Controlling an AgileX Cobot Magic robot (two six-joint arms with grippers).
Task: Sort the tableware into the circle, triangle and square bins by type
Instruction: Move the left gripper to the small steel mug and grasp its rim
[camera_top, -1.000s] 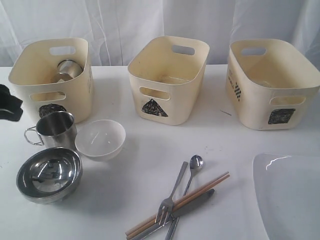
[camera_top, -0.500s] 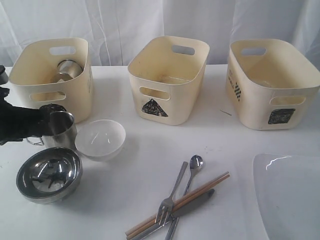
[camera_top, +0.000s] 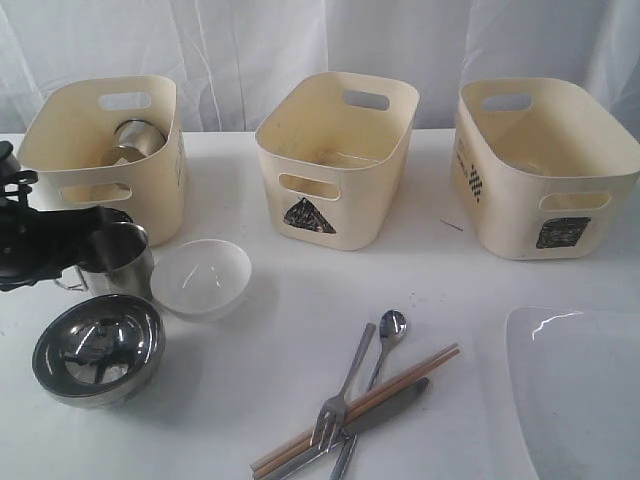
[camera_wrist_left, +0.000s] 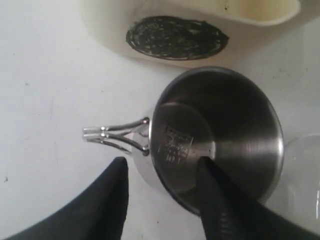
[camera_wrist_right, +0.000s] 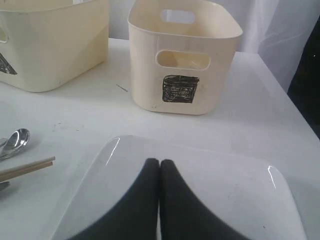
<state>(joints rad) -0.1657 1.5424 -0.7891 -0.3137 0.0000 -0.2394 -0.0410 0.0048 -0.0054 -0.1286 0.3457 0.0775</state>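
Observation:
Next, my left gripper grips the steel mug (camera_top: 122, 262) by the mug's rim beside the wire handle, to sort it into the circle bin (camera_top: 100, 150).
My left gripper (camera_top: 90, 242) (camera_wrist_left: 162, 169) is open at the steel mug (camera_top: 122, 262) (camera_wrist_left: 220, 135). One finger (camera_wrist_left: 212, 190) is inside the mug and the other (camera_wrist_left: 116, 187) is outside, beside the wire handle (camera_wrist_left: 115, 136), with a gap to the wall. The mug stands in front of the circle bin (camera_top: 100, 150), which holds a steel vessel (camera_top: 135, 140). A steel bowl (camera_top: 98, 348) and a small white bowl (camera_top: 200, 278) sit beside the mug. My right gripper (camera_wrist_right: 159, 164) is shut and empty over the white plate (camera_wrist_right: 225, 190) (camera_top: 580, 390).
The triangle bin (camera_top: 335, 160) and the square bin (camera_top: 545, 165) (camera_wrist_right: 182, 55) stand along the back. The fork (camera_top: 340, 395), spoon (camera_top: 385, 335), chopsticks (camera_top: 405, 378) and knife (camera_top: 390, 403) lie crossed in a pile near the front middle.
My left gripper has come in from the left edge to the mug and now straddles its wall. The tableware and bins have not moved.

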